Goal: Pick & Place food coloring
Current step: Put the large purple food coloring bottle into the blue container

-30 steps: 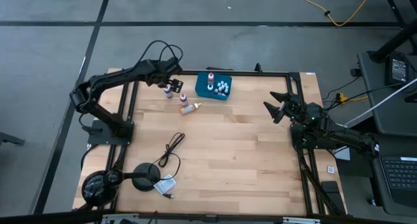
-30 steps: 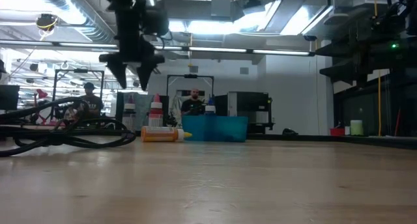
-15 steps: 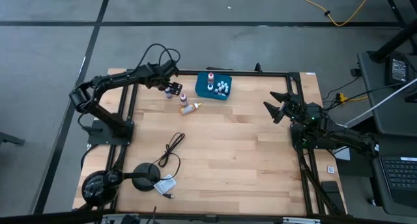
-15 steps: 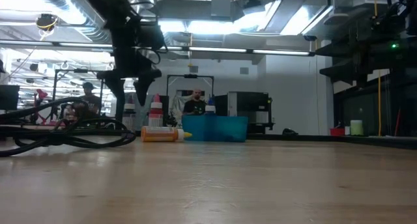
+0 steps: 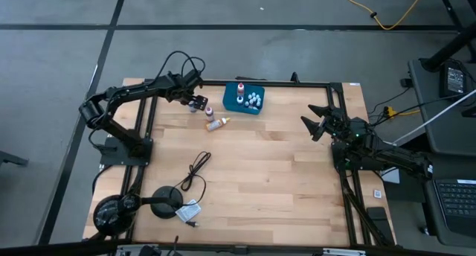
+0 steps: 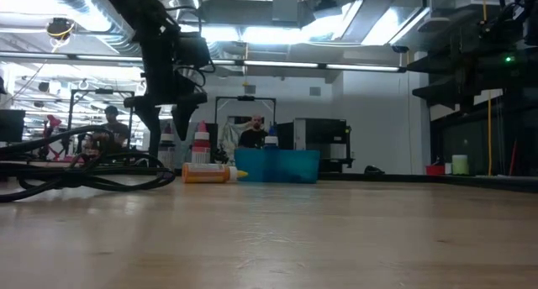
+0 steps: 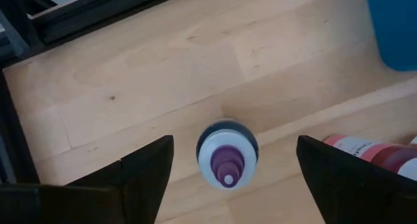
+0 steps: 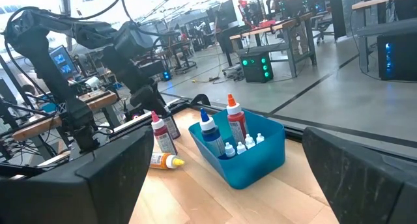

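Note:
Both fingers reach down past the purple tip (image 7: 228,167), one on each side of the white collar (image 7: 209,152), so it is time for my left gripper to close on the purple-capped bottle.
A purple-capped food coloring bottle (image 7: 227,154) stands upright on its base on the wood at the far left. My left gripper (image 7: 234,140) points steeply down over it, open, one finger on each side of the bottle and clear of it; the gripper (image 5: 195,102) shows the same in the high view. Beside it a red bottle (image 5: 208,112) stands, and an orange one (image 5: 217,123) lies on its side. The teal tray (image 5: 232,103) holds several more bottles (image 8: 231,129). My right gripper (image 5: 316,122) waits open at the right edge.
A black cable (image 5: 195,170) lies coiled near the table's middle left, with a black round-based device (image 5: 167,200) toward the near left corner. Black frame rails (image 5: 297,83) run along the table's edges. People (image 6: 252,131) sit in the room behind.
My left gripper has come down toward the purple-capped bottle, its fingers now lower on either side of it, and has stayed open. The bottles have not moved.

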`<action>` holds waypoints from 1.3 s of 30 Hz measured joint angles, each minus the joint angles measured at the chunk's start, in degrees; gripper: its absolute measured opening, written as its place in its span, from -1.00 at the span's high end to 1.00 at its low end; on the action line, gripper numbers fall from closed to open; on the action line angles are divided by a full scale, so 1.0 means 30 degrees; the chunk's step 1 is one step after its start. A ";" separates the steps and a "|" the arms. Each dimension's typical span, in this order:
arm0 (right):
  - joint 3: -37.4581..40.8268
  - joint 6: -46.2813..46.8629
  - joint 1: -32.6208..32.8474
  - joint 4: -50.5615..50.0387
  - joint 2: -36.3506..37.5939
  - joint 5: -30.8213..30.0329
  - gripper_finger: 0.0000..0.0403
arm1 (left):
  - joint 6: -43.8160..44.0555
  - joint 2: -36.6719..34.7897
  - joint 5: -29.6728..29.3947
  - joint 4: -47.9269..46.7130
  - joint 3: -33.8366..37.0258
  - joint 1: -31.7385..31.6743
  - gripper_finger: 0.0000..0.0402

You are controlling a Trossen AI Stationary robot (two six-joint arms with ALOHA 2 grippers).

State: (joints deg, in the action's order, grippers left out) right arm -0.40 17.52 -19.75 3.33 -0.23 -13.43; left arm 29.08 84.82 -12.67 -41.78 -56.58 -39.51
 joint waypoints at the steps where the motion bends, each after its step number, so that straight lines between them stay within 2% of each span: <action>1: 0.0000 0.0000 -0.0001 -0.0007 0.0000 -0.0003 -0.95 | 0.0035 0.0000 0.0007 -0.0007 0.0000 0.0000 -0.55; 12: 0.0000 -0.0002 -0.0002 -0.0007 -0.0001 -0.0004 -0.95 | 0.0562 0.0000 0.0118 -0.0138 0.0000 0.0000 0.11; 18: 0.0000 0.0000 0.0000 -0.0007 -0.0001 -0.0001 -0.95 | 0.0737 0.0000 0.0829 -0.0131 -0.0006 0.0000 0.41; 22: 0.0000 0.0000 -0.0005 -0.0007 0.0000 -0.0004 -0.95 | 0.0936 0.0029 0.1151 -0.0520 -0.0379 0.0000 0.43; 27: 0.0000 0.0000 -0.0007 -0.0007 -0.0005 -0.0007 -0.95 | 0.0706 0.0029 0.0410 -0.1973 -0.2425 0.0000 0.40; 34: 0.0000 0.0000 0.0000 -0.0007 0.0000 0.0000 -0.95 | -0.0335 0.0289 -0.0380 -0.3515 -0.6252 -0.0138 0.43; 39: 0.0000 0.0000 -0.0006 -0.0007 -0.0001 -0.0005 -0.95 | -0.1666 0.2084 -0.0379 -0.5082 -1.0116 -0.0131 0.43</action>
State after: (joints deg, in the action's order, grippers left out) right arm -0.40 17.52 -19.76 3.31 -0.23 -13.45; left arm 24.08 91.07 -13.80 -57.03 -86.93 -39.90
